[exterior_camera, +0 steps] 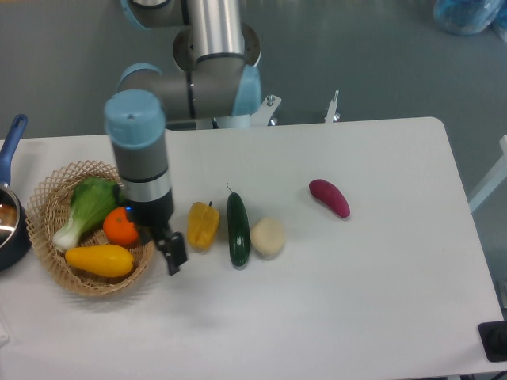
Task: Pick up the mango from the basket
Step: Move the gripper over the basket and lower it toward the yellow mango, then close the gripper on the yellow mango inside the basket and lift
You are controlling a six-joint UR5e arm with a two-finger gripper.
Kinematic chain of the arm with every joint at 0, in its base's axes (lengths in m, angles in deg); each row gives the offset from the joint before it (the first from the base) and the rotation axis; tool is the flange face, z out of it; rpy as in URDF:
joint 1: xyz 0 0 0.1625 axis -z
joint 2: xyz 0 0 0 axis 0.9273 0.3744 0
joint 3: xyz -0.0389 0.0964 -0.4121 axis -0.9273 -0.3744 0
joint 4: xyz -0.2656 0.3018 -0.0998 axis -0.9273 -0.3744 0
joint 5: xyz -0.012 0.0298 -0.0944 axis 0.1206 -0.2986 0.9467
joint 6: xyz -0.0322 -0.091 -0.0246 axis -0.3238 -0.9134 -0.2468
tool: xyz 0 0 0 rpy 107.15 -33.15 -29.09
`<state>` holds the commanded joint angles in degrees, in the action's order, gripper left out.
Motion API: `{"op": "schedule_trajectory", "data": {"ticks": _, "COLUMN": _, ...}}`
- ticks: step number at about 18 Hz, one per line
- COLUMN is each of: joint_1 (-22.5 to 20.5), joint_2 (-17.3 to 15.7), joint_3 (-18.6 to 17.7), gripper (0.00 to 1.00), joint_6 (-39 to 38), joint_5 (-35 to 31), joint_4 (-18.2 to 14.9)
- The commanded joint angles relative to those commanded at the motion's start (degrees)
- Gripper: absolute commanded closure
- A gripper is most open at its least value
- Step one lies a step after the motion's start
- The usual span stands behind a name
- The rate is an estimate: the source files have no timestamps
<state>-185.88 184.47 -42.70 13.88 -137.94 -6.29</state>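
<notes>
My gripper grabs the mango by its thick rounded end [118, 261] next, to pick it out of the basket.
The mango [99, 260] is a smooth yellow-orange oval lying at the front of the round wicker basket [49, 191] on the table's left. It shares the basket with an orange [120, 226] and a leafy green vegetable [91, 204]. My gripper [158, 244] hangs over the basket's right rim, just right of the mango and the orange. Its jaws stand apart with nothing between them. One dark finger [176, 253] shows clearly outside the rim; the other is partly hidden by the wrist.
A yellow bell pepper [203, 226], a dark green cucumber [238, 229] and a pale round vegetable [268, 237] lie in a row right of the basket. A purple eggplant [329, 197] lies further right. A blue-handled pot [11, 146] sits at the left edge.
</notes>
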Motion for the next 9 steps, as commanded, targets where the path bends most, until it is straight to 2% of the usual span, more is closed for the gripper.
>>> {"op": "schedule_trajectory", "data": {"ticks": 5, "joint_1": 3.6, "joint_2": 0.9, "joint_3": -1.1, "gripper": 0.0, "joint_6": -0.2, "joint_5": -0.2, "joint_4": -0.1}}
{"op": "schedule_trajectory", "data": {"ticks": 9, "joint_1": 5.6, "joint_2": 3.7, "joint_3": -1.1, "gripper": 0.0, "joint_6": -0.2, "joint_5": -0.2, "joint_4": 0.0}}
